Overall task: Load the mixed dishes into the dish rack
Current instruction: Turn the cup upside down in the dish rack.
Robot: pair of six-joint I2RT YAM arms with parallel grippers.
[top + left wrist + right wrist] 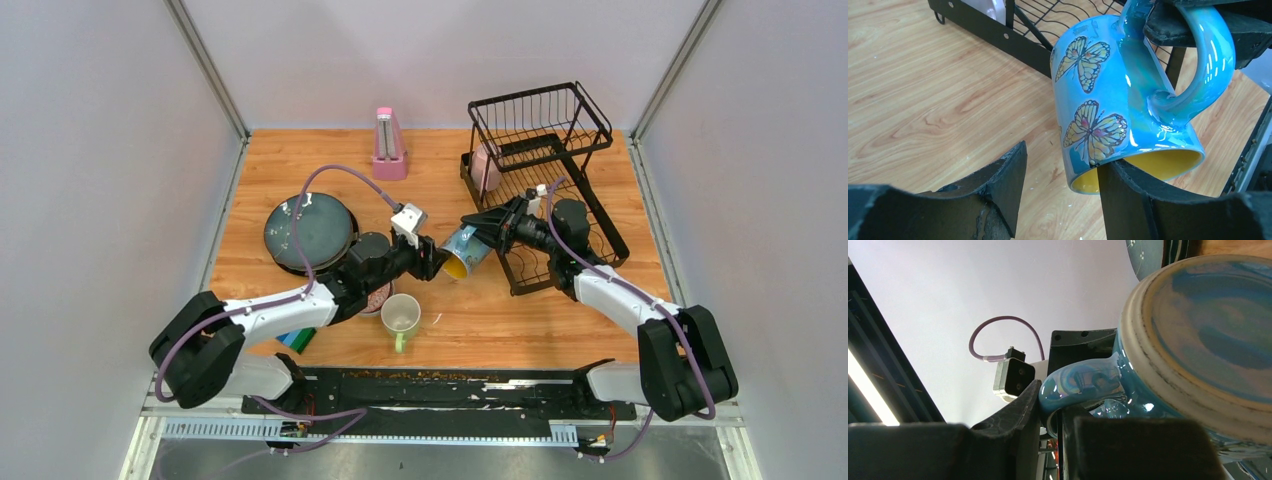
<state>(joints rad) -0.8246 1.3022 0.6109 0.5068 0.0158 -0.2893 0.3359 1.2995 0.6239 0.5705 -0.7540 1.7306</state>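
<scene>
I should close my left gripper now on the mug's rim [446, 256] [1085, 172]. The mug's side is between my left gripper's spread fingers, so they would hold the mug's rim.
A blue butterfly mug [465, 250] with a yellow inside hangs tilted above the table, mouth toward the left arm, beside the black wire dish rack [600, 215]. My right gripper [500, 226] is shut on the mug's handle [1083, 382]. My left gripper [437, 262] is open at the mug's mouth. In the left wrist view one of its fingers [1128, 200] sits at the yellow rim of the mug [1098, 100], and the other stands apart over bare wood. A pink-white mug [484, 165] stands in the rack.
Blue-grey plates [310, 232] lie stacked at the left. A pale green mug [401, 315] stands near the front, next to a red-patterned bowl [378, 298] half under the left arm. A pink metronome [388, 145] stands at the back; a striped block [295, 340] is front left.
</scene>
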